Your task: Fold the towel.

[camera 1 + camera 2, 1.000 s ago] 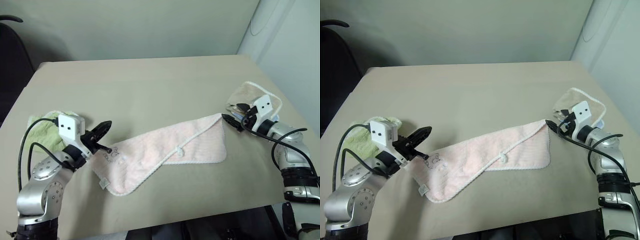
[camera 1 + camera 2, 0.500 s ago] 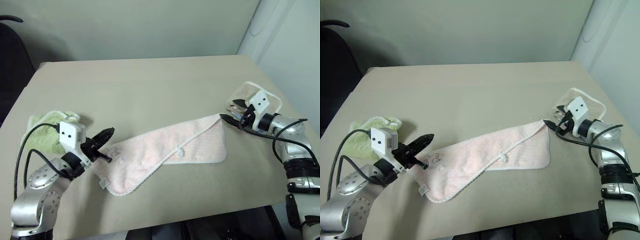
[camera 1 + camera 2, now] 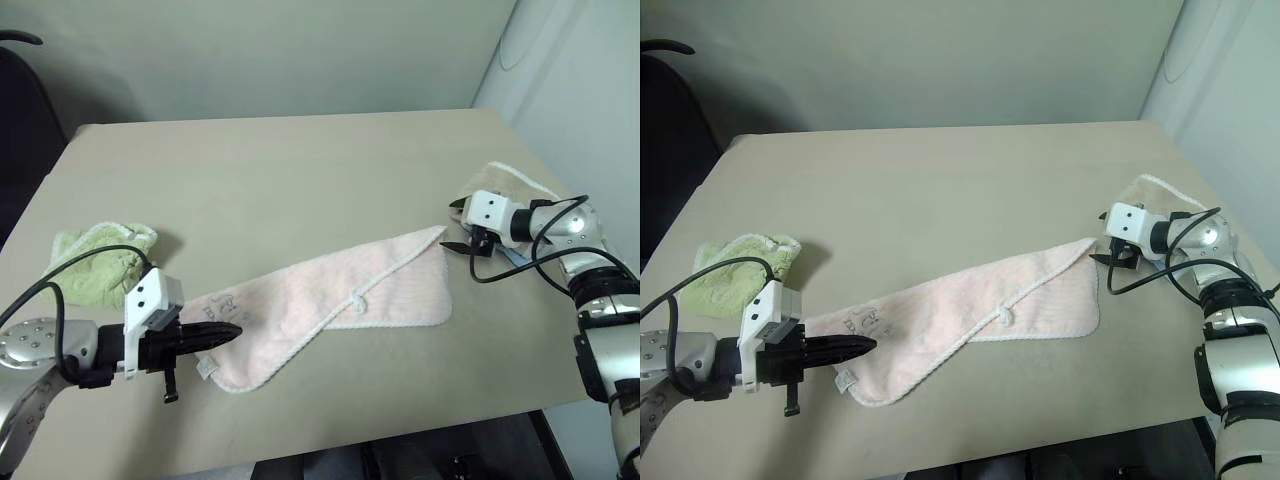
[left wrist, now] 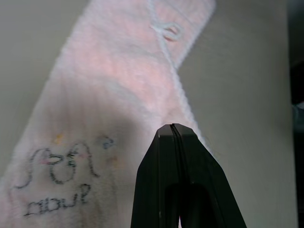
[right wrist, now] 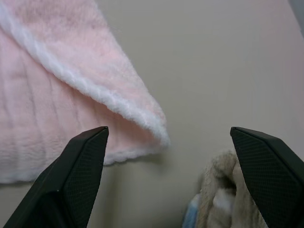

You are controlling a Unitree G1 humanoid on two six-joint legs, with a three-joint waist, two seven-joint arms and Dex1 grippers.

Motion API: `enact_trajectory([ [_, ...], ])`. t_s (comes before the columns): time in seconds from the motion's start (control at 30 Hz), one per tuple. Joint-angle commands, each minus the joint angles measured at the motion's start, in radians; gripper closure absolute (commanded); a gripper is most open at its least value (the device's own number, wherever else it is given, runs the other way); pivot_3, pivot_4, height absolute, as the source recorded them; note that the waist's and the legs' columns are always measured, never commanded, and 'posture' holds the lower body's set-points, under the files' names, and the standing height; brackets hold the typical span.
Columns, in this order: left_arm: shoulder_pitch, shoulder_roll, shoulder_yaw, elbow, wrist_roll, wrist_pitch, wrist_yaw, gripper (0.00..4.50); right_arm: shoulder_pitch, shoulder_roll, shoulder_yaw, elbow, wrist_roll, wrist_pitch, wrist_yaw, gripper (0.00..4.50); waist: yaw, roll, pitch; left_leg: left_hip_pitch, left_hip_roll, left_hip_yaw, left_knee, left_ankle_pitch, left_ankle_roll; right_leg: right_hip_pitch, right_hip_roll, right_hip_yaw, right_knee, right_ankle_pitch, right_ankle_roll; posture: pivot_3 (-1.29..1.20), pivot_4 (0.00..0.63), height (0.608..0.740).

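My right gripper grabs the towel's white-trimmed pointed corner next, to fold the pale pink towel (image 3: 310, 300) over by its white-trimmed pointed corner (image 3: 438, 234).
The pale pink towel (image 3: 340, 295) lies in a long slanted strip across the table, folded over with its white trim showing. Its dark printed motif (image 4: 57, 175) sits near the left end. My left gripper (image 3: 228, 332) is shut with nothing in it. It lies low and points right, with its tips (image 4: 173, 127) over the towel's near-left edge. My right gripper (image 3: 455, 225) is open. Its fingers (image 5: 76, 171) stand on either side of the towel's far right corner (image 5: 152, 128) without touching it.
A crumpled light green towel (image 3: 95, 255) lies at the table's left. A tan towel with white edging (image 3: 510, 185) sits at the right edge, just behind the right gripper. The tan tabletop (image 3: 300, 180) stretches bare to the back.
My left arm has pulled back and dropped toward the front edge, so its shut gripper now points right along the towel. My right gripper has rolled and edged toward the towel's right corner.
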Motion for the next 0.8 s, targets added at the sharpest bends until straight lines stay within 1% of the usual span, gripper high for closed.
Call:
enact_trajectory([
  [0.03, 0.032, 0.020, 0.004, -0.062, -0.011, 0.022, -0.035, 4.50, -0.062, 0.012, 0.021, 0.075, -0.057, -0.066, -0.054, 0.32, -0.004, 0.000, 0.000, -0.001, 0.000, 0.000, -0.001, 0.000, 0.000, -0.001, 0.000, 0.000, 0.000, 0.000, -0.001, 0.00, 0.150, 0.740],
  [0.1, 0.075, 0.030, 0.007, -0.087, 0.014, 0.018, -0.053, 4.50, -0.075, 0.021, 0.029, 0.100, -0.074, -0.091, -0.063, 0.76, -0.008, 0.000, 0.000, -0.001, 0.001, 0.000, -0.002, 0.000, 0.000, -0.001, 0.000, -0.001, 0.000, -0.001, -0.001, 0.00, 0.150, 0.740],
  [0.17, 0.113, 0.036, 0.016, -0.105, 0.038, 0.002, -0.066, 4.50, -0.081, 0.027, 0.029, 0.115, -0.082, -0.107, -0.072, 1.41, -0.010, 0.000, 0.000, -0.001, 0.001, 0.000, -0.003, 0.000, 0.000, -0.002, 0.000, -0.001, 0.000, -0.001, -0.002, 0.00, 0.150, 0.740],
  [0.2, 0.123, 0.036, 0.022, -0.109, 0.046, -0.002, -0.066, 4.50, -0.083, 0.030, 0.024, 0.120, -0.081, -0.108, -0.074, 1.82, -0.010, 0.000, 0.000, -0.001, 0.001, 0.000, -0.003, 0.000, 0.000, -0.002, 0.000, -0.001, 0.000, -0.001, -0.003, 0.00, 0.150, 0.740],
  [0.33, 0.119, 0.041, 0.039, -0.088, 0.109, -0.041, -0.059, 4.50, -0.082, 0.039, 0.012, 0.124, -0.072, -0.123, -0.064, 3.20, -0.009, 0.000, 0.000, -0.001, 0.002, 0.000, -0.004, 0.000, 0.000, -0.002, 0.000, -0.002, 0.001, -0.001, -0.004, 0.00, 0.150, 0.740],
  [0.43, 0.110, 0.046, 0.035, -0.058, 0.182, -0.148, -0.101, 4.50, -0.068, 0.041, 0.012, 0.111, -0.076, -0.144, -0.084, 4.29, -0.009, 0.000, 0.000, -0.001, 0.002, 0.000, -0.004, 0.000, 0.000, -0.002, 0.000, -0.002, 0.000, -0.001, -0.004, 0.00, 0.150, 0.740],
  [0.47, 0.115, 0.052, 0.030, -0.049, 0.210, -0.183, -0.117, 4.50, -0.063, 0.040, 0.013, 0.108, -0.080, -0.148, -0.098, 4.45, -0.009, 0.000, 0.000, -0.001, 0.002, 0.000, -0.004, 0.000, 0.000, -0.002, 0.000, -0.002, 0.000, -0.001, -0.004, 0.00, 0.150, 0.740],
  [0.53, 0.124, 0.064, 0.019, -0.035, 0.257, -0.248, -0.152, 4.50, -0.050, 0.038, 0.011, 0.102, -0.079, -0.157, -0.115, 4.45, -0.010, 0.000, 0.000, -0.001, 0.002, 0.000, -0.004, 0.000, 0.000, -0.002, 0.000, -0.002, 0.000, -0.001, -0.004, 0.00, 0.150, 0.740],
  [0.6, 0.125, 0.076, 0.010, -0.030, 0.254, -0.262, -0.192, 4.50, -0.037, 0.037, 0.009, 0.098, -0.075, -0.164, -0.127, 4.45, -0.009, 0.000, 0.000, -0.001, 0.002, 0.000, -0.004, 0.000, 0.000, -0.002, 0.000, -0.002, 0.000, -0.002, -0.005, 0.00, 0.150, 0.740],
  [0.7, 0.122, 0.110, 0.012, -0.023, 0.207, -0.233, -0.275, 3.90, -0.022, 0.037, 0.006, 0.088, -0.074, -0.173, -0.152, 4.50, -0.009, 0.000, 0.000, -0.002, 0.002, 0.000, -0.005, 0.000, 0.000, -0.003, 0.000, -0.003, 0.000, -0.002, -0.005, 0.00, 0.150, 0.740],
  [0.8, 0.100, 0.137, -0.023, 0.000, 0.249, -0.285, -0.318, 2.91, -0.009, 0.039, 0.004, 0.078, -0.067, -0.177, -0.152, 4.50, -0.010, 0.000, 0.000, -0.002, 0.003, 0.000, -0.005, 0.000, 0.000, -0.003, 0.000, -0.002, 0.001, -0.002, -0.005, 0.00, 0.150, 0.740],
])
